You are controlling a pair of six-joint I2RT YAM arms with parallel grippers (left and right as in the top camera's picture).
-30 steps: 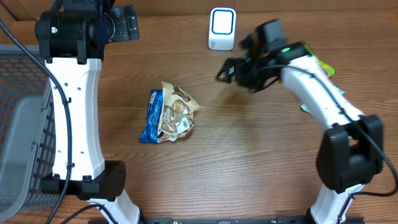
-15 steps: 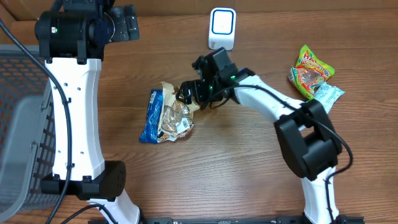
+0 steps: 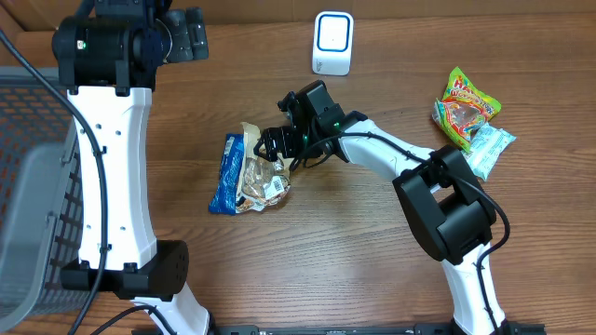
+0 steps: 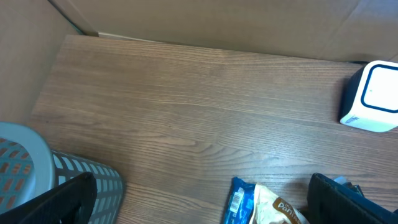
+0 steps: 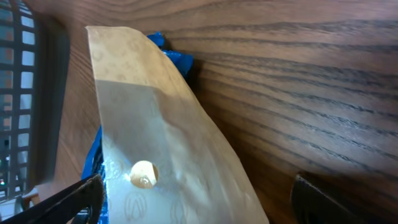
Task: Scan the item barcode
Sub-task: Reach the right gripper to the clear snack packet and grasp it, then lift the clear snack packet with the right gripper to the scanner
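Observation:
The beige snack bag needs to be picked up next by its pale sealed flap with my right gripper. The barcode label then stays uncovered to scan.
The item is a beige snack bag lying crumpled against a blue packet on the wooden table left of centre; a white barcode label shows on the bag's clear front. My right gripper hovers at the bag's upper right corner, open. In the right wrist view its fingers straddle the bag's pale sealed flap without closing on it. The white scanner stands at the back centre. My left gripper is open and empty, held high over the back left of the table.
A grey mesh basket stands at the left edge. A green and yellow snack packet and a pale blue packet lie at the right. A cardboard wall lines the back.
My right arm swung left from beside the scanner to the snack bag and settled over its upper right corner. The left arm stayed still.

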